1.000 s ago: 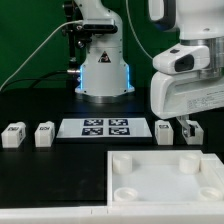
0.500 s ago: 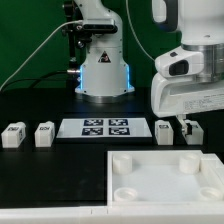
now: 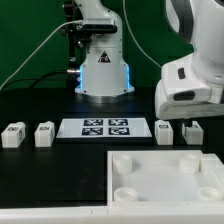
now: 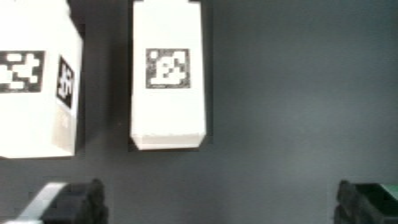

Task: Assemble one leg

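The white leg is to be assembled onto the white panel, so my gripper needs to grab it by its tagged end (image 3: 194, 129) (image 4: 167, 69) next.
Four small white legs with tag markers lie on the black table in the exterior view. Two are at the left (image 3: 12, 134) (image 3: 44, 133) and two at the right (image 3: 165, 132) (image 3: 193, 131). My gripper (image 3: 182, 119) hangs just above the right pair. Its fingertips are hard to make out there. In the wrist view, two legs lie side by side (image 4: 173, 75) (image 4: 36, 80). My gripper (image 4: 221, 205) is open and empty. Its dark fingers (image 4: 71, 203) are wide apart and touch neither leg.
The large white panel with round sockets (image 3: 165, 165) lies at the front right. The marker board (image 3: 75, 127) lies in the middle of the table. The arm's base (image 3: 103, 75) stands behind it.
The arm has turned the hand and kept it at about the same height. The hand is still at about the same height above the right pair of legs. No leg has moved.
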`<state>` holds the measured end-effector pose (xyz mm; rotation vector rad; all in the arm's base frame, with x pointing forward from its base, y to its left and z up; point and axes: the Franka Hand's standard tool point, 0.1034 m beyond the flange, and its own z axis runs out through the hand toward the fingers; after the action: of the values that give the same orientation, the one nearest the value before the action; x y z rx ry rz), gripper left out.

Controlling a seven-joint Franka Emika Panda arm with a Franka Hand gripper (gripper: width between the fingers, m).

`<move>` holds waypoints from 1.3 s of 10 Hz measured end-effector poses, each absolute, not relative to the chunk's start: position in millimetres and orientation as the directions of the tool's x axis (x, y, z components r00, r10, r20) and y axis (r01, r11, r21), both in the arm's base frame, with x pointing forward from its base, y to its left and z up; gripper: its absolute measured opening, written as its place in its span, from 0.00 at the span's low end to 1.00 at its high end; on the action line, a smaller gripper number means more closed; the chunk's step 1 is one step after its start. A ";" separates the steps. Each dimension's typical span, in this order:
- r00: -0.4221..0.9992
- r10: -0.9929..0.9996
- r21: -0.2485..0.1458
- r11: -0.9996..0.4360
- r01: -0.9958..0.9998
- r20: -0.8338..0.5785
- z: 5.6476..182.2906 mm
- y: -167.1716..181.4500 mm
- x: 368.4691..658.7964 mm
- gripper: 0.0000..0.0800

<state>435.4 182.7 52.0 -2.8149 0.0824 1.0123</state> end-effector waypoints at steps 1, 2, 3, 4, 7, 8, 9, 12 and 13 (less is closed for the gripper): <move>0.704 0.013 -0.117 -0.988 -0.100 -0.710 51.1 180.4 429.5 0.81; 0.645 0.026 -0.117 -0.988 -0.098 -0.764 49.6 180.0 427.3 0.81; 0.588 0.040 -0.119 -0.988 -0.097 -0.808 47.5 180.1 426.8 0.81; 0.613 0.033 -0.120 -0.988 -0.101 -0.790 39.3 181.3 430.1 0.81; 0.606 0.023 -0.106 -0.989 -0.101 -0.795 22.4 180.3 407.8 0.81; 0.604 0.021 -0.102 -0.990 -0.101 -0.797 18.1 180.6 401.6 0.81; 0.592 0.017 -0.096 -0.990 -0.102 -0.806 13.9 180.4 393.8 0.81; 0.573 0.016 -0.090 -0.991 -0.100 -0.820 7.6 182.2 385.4 0.81; 0.571 0.016 -0.089 -0.991 -0.100 -0.821 6.9 182.0 384.4 0.81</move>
<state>384.4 182.0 6.9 -2.6720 0.0714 1.3982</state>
